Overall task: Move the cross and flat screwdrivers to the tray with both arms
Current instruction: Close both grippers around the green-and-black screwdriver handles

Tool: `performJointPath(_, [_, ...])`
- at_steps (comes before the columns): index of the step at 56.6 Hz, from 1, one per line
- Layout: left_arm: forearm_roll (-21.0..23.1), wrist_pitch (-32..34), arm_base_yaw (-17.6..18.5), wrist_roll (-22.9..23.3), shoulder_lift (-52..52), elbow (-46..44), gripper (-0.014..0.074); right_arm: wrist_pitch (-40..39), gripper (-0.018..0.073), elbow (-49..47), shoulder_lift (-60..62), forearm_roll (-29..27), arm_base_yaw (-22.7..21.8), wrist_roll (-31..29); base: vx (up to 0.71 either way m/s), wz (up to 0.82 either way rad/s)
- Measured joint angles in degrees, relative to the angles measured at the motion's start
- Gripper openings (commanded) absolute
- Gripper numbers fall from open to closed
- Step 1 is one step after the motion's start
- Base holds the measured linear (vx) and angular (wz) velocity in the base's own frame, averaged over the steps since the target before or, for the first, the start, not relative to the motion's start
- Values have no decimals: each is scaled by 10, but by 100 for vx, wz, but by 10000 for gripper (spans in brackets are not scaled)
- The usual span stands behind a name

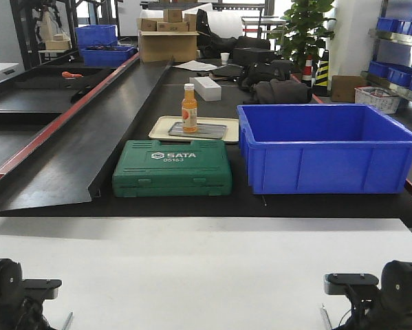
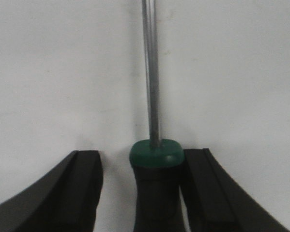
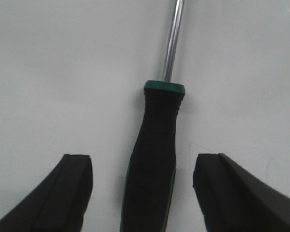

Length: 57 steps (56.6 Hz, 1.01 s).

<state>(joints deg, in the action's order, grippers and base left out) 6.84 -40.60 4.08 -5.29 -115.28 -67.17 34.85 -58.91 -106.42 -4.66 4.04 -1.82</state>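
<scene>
My left gripper grabs this screwdriver's black handle (image 2: 158,203) next, to transfer it to the tray.
Two screwdrivers with black handles, green collars and steel shafts lie on the white table (image 1: 206,268). In the left wrist view one screwdriver (image 2: 154,183) sits between the open fingers of my left gripper (image 2: 142,162). The right finger (image 2: 203,188) touches its handle and the left finger (image 2: 79,188) stands apart from it. In the right wrist view the other screwdriver (image 3: 157,145) lies between the fingers of my open right gripper (image 3: 142,162), with gaps on both sides. Both tips are out of view in the wrist views. The cream tray (image 1: 166,124) lies far ahead on the black bench.
An orange bottle (image 1: 189,108) and a grey plate (image 1: 209,130) sit on the tray. A green SATA case (image 1: 172,168) lies in front of it and a large blue bin (image 1: 326,146) to its right. A black sloped ramp (image 1: 89,130) runs along the left.
</scene>
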Motion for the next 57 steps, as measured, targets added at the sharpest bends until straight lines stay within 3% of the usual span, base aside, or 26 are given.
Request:
performJointPath(15, [0,-1,0,0,0,0,492,16,512,-67,-58,18,0,23,0,0])
performJointPath(27, [0,-2,0,0,0,-1,492,86,512,-122,-103,24,0,23,0,0])
performJointPath(36, [0,-3,0,0,0,-2,492,122,512,-128,-109,25,0,25,0,0])
performJointPath(57, [0,0,0,0,0,-2,491,122,512,-136,-126,25,0,29,0,0])
